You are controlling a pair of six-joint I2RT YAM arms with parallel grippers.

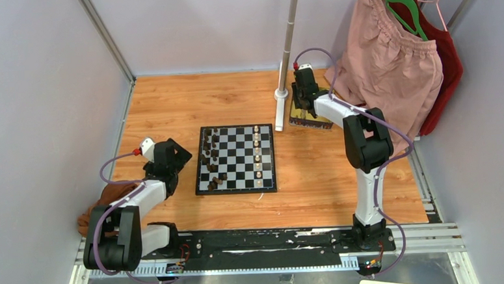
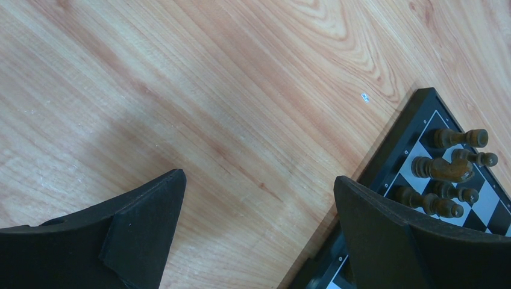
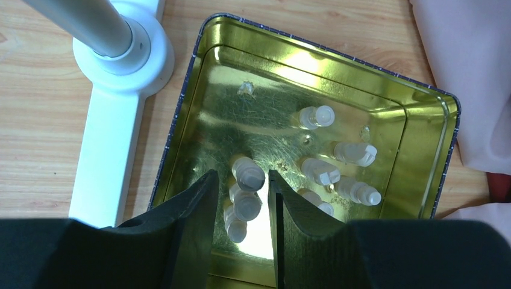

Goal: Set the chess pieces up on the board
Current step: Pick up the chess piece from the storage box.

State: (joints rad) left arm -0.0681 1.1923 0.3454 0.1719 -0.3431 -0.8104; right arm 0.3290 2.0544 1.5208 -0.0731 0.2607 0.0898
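The nearest cream chess piece's round head is between my right gripper's fingers, so my right gripper needs to close on it now.
The board lies mid-table, with dark chess pieces crowded on its left columns and cream chess pieces in a line right of centre. My left gripper hangs open just off the board's left edge. In the left wrist view the left gripper spans bare wood, its right finger over the board's corner, near several dark chess pieces. My right gripper is open over the gold tin, its fingers either side of cream chess pieces standing on the tin's floor.
More cream chess pieces stand on the right side of the gold tin. A white pole stand rises just left of the tin, with its base beside the rim. Pink and red garments hang at back right. A brown cloth lies by the left arm.
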